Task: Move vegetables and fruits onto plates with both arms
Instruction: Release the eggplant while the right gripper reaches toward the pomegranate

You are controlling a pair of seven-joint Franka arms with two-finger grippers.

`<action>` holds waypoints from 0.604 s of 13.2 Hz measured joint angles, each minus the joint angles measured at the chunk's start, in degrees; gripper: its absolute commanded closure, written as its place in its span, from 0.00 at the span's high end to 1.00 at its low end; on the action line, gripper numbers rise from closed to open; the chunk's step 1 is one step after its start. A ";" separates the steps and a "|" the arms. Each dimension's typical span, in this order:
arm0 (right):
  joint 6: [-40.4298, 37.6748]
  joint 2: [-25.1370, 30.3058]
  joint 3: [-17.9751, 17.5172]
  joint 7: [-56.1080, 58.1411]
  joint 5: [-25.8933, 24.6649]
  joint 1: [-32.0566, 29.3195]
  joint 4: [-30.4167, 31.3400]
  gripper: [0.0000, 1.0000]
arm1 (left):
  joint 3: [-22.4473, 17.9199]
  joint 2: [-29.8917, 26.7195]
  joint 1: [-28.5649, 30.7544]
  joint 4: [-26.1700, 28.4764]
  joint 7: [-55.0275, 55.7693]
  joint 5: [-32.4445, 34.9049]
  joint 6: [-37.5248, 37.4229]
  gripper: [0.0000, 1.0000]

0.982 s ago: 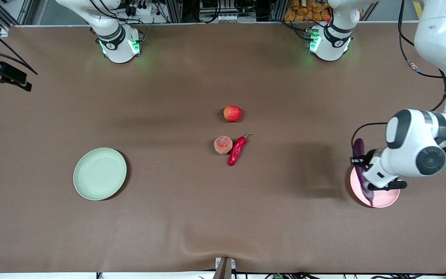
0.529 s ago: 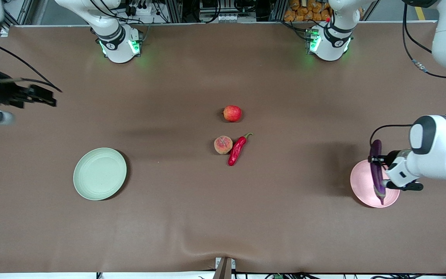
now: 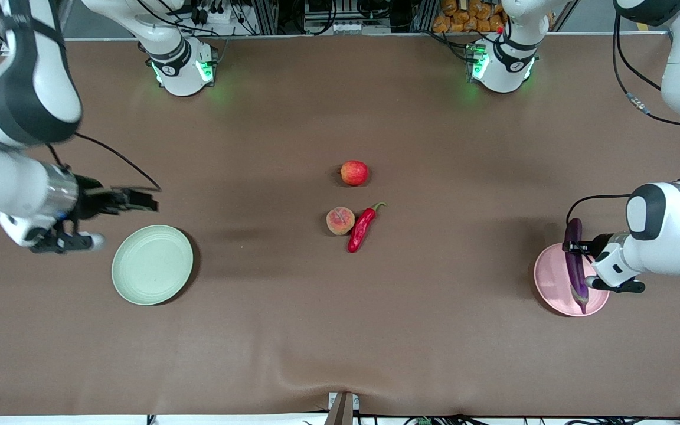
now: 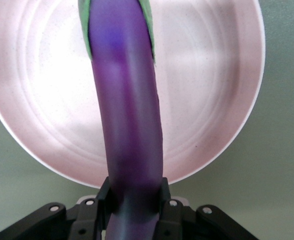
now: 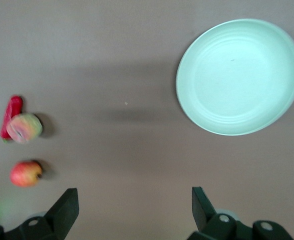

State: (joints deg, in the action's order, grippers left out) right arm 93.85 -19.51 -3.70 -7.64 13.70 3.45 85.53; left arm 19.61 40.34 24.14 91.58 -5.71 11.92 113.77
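The robot's right gripper will next grab the pomegranate [image 3: 354, 173] by its round sides, so that it can put the pomegranate on the green plate [image 3: 152, 264].
My left gripper [image 3: 576, 247] is shut on the purple eggplant [image 3: 575, 264] and holds it over the pink plate [image 3: 552, 283] at the left arm's end of the table. In the left wrist view the eggplant [image 4: 129, 115] runs across the pink plate [image 4: 206, 95], with my left gripper [image 4: 134, 197] clamped on it. My right gripper [image 3: 139, 199] is open and empty, up over the table beside the green plate [image 3: 152, 264]. The right wrist view shows the green plate [image 5: 239, 77], the pomegranate [image 5: 25, 173], the peach [image 5: 24, 128] and part of the chili [image 5: 10, 114]. The pomegranate [image 3: 354, 173], peach [image 3: 340, 221] and chili [image 3: 362, 228] lie mid-table.
The brown table cover [image 3: 340, 330] stretches wide between the two plates. The arm bases [image 3: 182, 68] stand along the table's edge farthest from the front camera. A small mount [image 3: 343, 407] sits at the nearest edge.
My left gripper carried the eggplant toward the left arm's end and lower over the pink plate. My right arm swung in from the table's end to beside the green plate.
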 measured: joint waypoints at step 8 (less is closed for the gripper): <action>13.92 -10.52 -0.26 -32.92 3.52 16.42 1.32 1.00 | -1.07 0.27 0.34 -0.02 -2.22 0.00 2.01 1.00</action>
State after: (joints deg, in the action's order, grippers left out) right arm 107.77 -30.03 -3.96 -40.56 17.22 19.87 86.86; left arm 18.54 40.61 24.49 91.55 -7.94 11.92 115.78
